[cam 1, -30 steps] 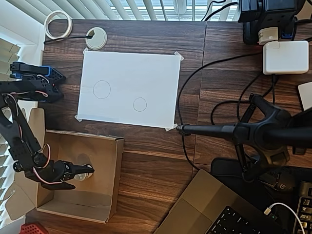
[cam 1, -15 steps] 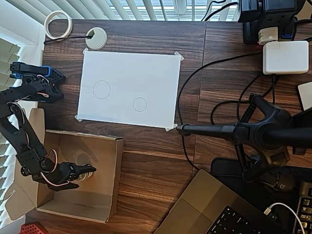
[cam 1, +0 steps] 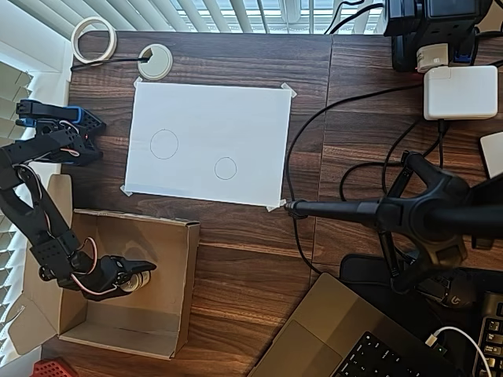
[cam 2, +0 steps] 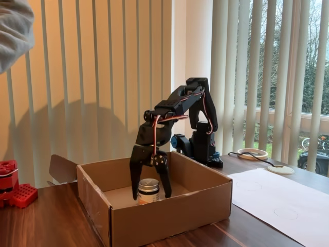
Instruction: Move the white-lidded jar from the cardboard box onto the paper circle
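My gripper grabs the white-lidded jar around its round body [cam 1: 135, 284] next, to move the jar onto the paper circle [cam 1: 225, 168].
The white-lidded jar [cam 2: 148, 190] stands upright on the floor of the cardboard box [cam 2: 169, 216]. From overhead, the jar [cam 1: 142, 279] peeks out between the black fingers at the left middle of the box [cam 1: 118, 336]. My gripper [cam 2: 150, 194] points down into the box and is open, one finger on each side of the jar with small gaps; seen from above, the gripper [cam 1: 138, 276] reaches in from the left. The paper circle [cam 1: 225, 168] is the smaller pencil ring on the white sheet [cam 1: 251, 118], well up and right of the box; in the fixed view this circle [cam 2: 286, 212] is faint.
A larger drawn circle [cam 1: 164, 144] lies left of the small one. A tape ring [cam 1: 94, 39] and a white grommet [cam 1: 155, 61] sit at the table's far edge. Black cables [cam 1: 302, 133], a camera stand [cam 1: 424, 216] and a laptop [cam 1: 354, 338] fill the right side.
The gripper's fingers have shifted to sit around the jar, still about as open as before, and the arm has lowered a little into the box. The jar has not moved.
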Controlling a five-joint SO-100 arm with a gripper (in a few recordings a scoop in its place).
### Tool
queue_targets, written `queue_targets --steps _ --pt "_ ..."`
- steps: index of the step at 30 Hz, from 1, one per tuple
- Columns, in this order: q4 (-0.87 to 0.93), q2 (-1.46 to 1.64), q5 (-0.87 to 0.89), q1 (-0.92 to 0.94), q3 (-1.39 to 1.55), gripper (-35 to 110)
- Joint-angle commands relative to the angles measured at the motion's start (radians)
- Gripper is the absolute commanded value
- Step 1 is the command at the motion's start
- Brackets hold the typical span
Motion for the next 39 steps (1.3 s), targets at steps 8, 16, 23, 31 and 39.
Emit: queue_targets --steps 8,16,23,31,39 --pt "0.009 0.089 0.028 -0.012 -0.008 29" --pt "-0.008 0.110 0.038 -0.021 -0.008 15" --pt "-0.029 0.195 0.089 -0.055 -0.046 9" --pt "-0.057 0.408 0.054 -0.075 -0.124 6" --pt "-0.071 0.683 -0.015 -0.183 -0.038 4"
